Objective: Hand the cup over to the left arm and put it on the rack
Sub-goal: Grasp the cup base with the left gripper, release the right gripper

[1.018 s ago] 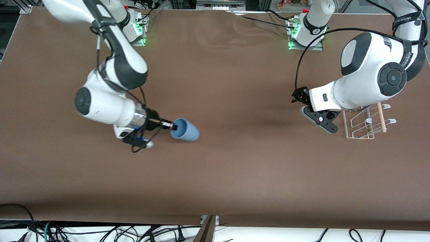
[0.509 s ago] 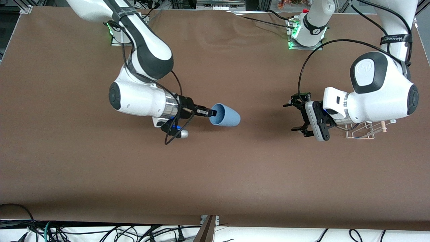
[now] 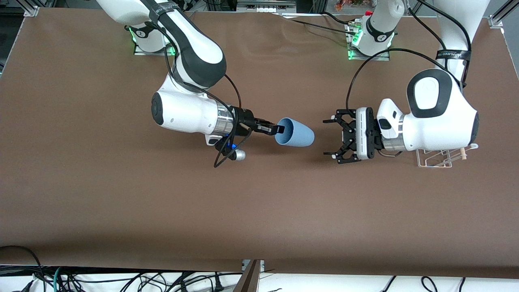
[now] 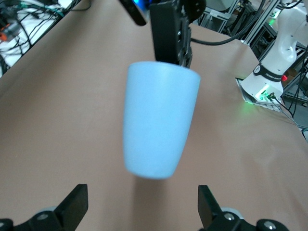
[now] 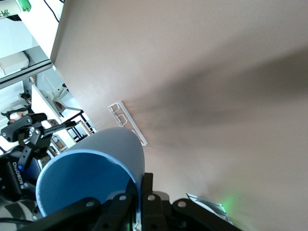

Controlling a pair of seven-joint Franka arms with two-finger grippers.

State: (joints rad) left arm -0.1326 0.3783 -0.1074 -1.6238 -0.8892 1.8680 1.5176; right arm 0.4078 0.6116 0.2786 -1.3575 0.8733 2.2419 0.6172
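I should grab the light-blue cup by its base end with my left gripper next, so the cup's opening stays free to go onto the rack.
The light-blue cup hangs on its side over the middle of the table, mouth toward the right arm. My right gripper is shut on the cup's rim, one finger inside and one outside. In the right wrist view the cup fills the corner by my right gripper. My left gripper is open and faces the cup's base, a short gap away. In the left wrist view the cup hangs just ahead of my left gripper. The white wire rack is partly hidden under the left arm.
The brown table cover spreads wide nearer to the front camera. Both arm bases stand along the table's robot edge. The rack shows small in the right wrist view. Cables lie below the table's front edge.
The right arm has carried the cup toward the table's middle. The left arm has swung away from the rack toward the cup, its open gripper turned to face it.
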